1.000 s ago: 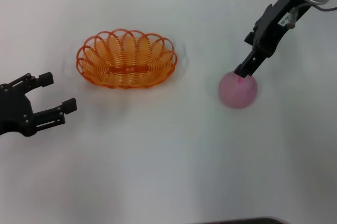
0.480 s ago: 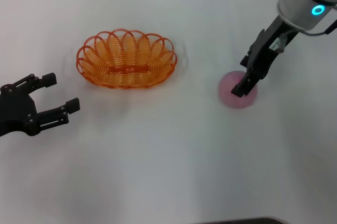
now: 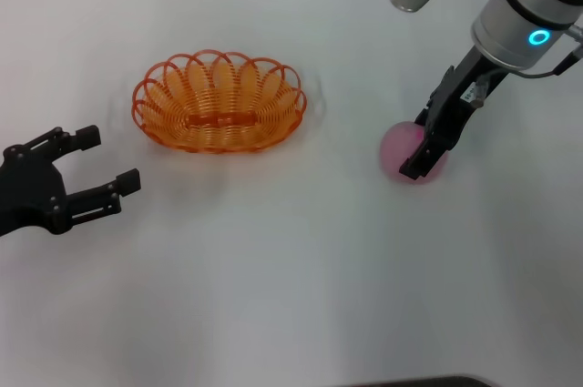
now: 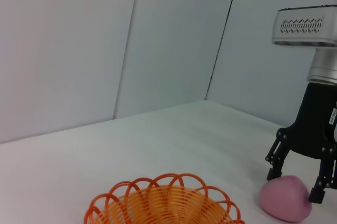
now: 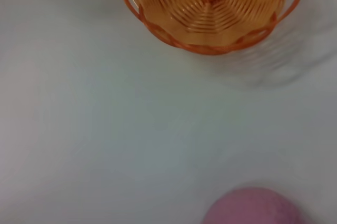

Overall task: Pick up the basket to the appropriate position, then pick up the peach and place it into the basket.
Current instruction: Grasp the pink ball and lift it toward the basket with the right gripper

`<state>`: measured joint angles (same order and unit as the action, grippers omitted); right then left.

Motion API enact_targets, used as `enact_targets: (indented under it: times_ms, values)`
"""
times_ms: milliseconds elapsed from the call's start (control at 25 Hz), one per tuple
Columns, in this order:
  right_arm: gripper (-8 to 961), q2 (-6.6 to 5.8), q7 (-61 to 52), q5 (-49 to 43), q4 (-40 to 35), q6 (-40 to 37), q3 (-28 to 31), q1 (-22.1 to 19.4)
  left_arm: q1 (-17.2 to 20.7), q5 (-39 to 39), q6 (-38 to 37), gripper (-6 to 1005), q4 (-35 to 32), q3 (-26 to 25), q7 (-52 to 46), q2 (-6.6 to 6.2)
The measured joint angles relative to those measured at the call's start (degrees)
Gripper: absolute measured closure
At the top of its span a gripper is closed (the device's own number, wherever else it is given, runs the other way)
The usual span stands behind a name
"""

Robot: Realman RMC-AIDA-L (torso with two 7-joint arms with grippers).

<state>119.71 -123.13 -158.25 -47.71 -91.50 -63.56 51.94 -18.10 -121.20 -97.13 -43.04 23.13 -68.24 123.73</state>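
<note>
My right gripper's fingers are down on either side of the pink peach (image 3: pixel 398 146) (image 5: pixel 253 206). My right gripper should close now. Closing now would hold the peach.
The orange wire basket (image 3: pixel 219 114) sits on the white table, left of centre. To its right lies the pink peach (image 3: pixel 398 146), partly covered by my right gripper (image 3: pixel 417 156). The left wrist view shows the right gripper (image 4: pixel 295 184) lowered over the peach (image 4: pixel 284 200), open, with one black finger on each side of it. The peach (image 5: pixel 253 206) and the basket (image 5: pixel 210 8) also show in the right wrist view. My left gripper (image 3: pixel 107 159) hovers open near the table's left edge, in front of and to the left of the basket, holding nothing.
The white table (image 3: pixel 291 278) stretches bare in front of the basket and the peach. Pale wall panels (image 4: pixel 158 39) stand behind the table in the left wrist view.
My right gripper has come down from just above the peach's top until its fingers straddle the peach. The left arm has barely moved. Basket and peach stay in place.
</note>
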Motion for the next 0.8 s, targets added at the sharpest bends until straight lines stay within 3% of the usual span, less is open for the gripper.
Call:
enact_targets:
  times_ms: [360,560,800]
  values:
    - [58,0.15,0.0,0.0,0.1,0.3,-0.3,0.5,0.0,0.0,-0.2,112,0.0,-0.1,0.0,0.02]
    - [111,0.2,0.1,0.0,0.1,0.3,-1.9,0.5,0.0,0.0,0.1,111,0.0,-0.1,0.0,0.03]
    - [326,0.29,0.0,0.0,-0.3,0.3,-2.3,0.6,0.0,0.0,0.1,111,0.0,-0.2,0.0,0.03]
